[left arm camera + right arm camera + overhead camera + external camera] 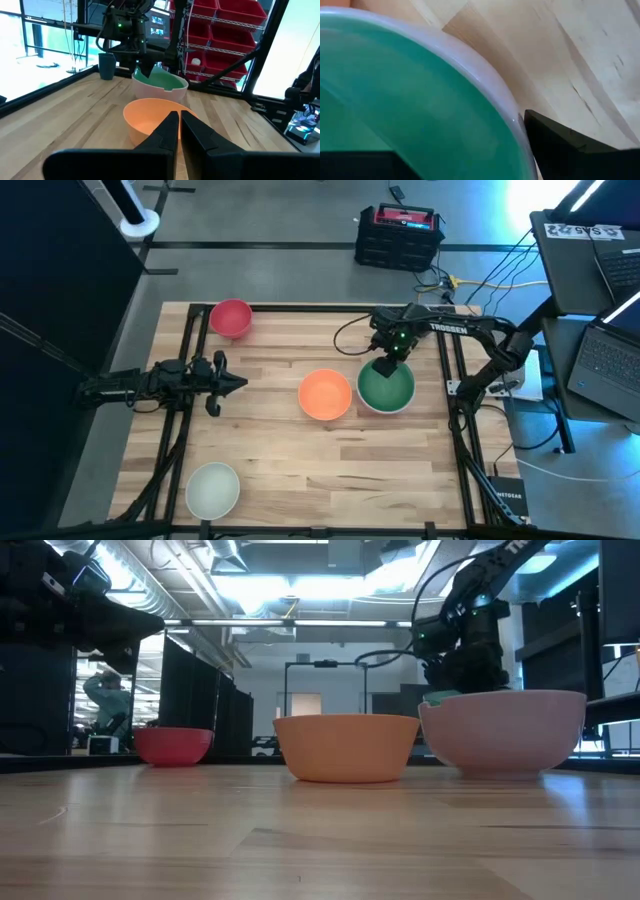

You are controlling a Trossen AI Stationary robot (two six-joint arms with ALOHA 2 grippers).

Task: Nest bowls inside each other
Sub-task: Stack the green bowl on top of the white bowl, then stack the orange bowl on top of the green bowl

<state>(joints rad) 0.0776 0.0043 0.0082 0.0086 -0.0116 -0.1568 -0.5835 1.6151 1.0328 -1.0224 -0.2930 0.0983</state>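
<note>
The robot's right gripper should next take hold of the orange bowl by its rim (344,377), so that the bowl can be nested inside the green bowl (386,387).
A dark green bowl (386,387) lies tilted inside a pale pink bowl (505,730) at the table's right. Its raised edge (150,76) stands above the pale pink rim. My right gripper (389,366) points down over the far rim of this pair and is open. One finger (355,165) hangs inside the green bowl, and the other (565,145) is just outside the pale pink rim (485,75). An orange bowl (325,394) stands right beside them at the centre. A red bowl (231,318) sits far left and a pale mint bowl (212,488) near left. My left gripper (240,384) waits shut and level, at the left.
A small dark cup (106,66) stands on the table beyond the pale pink bowl, near the right arm. Bare wood lies between the orange bowl and the mint bowl, and along the near edge. A black frame runs along the table's sides.
</note>
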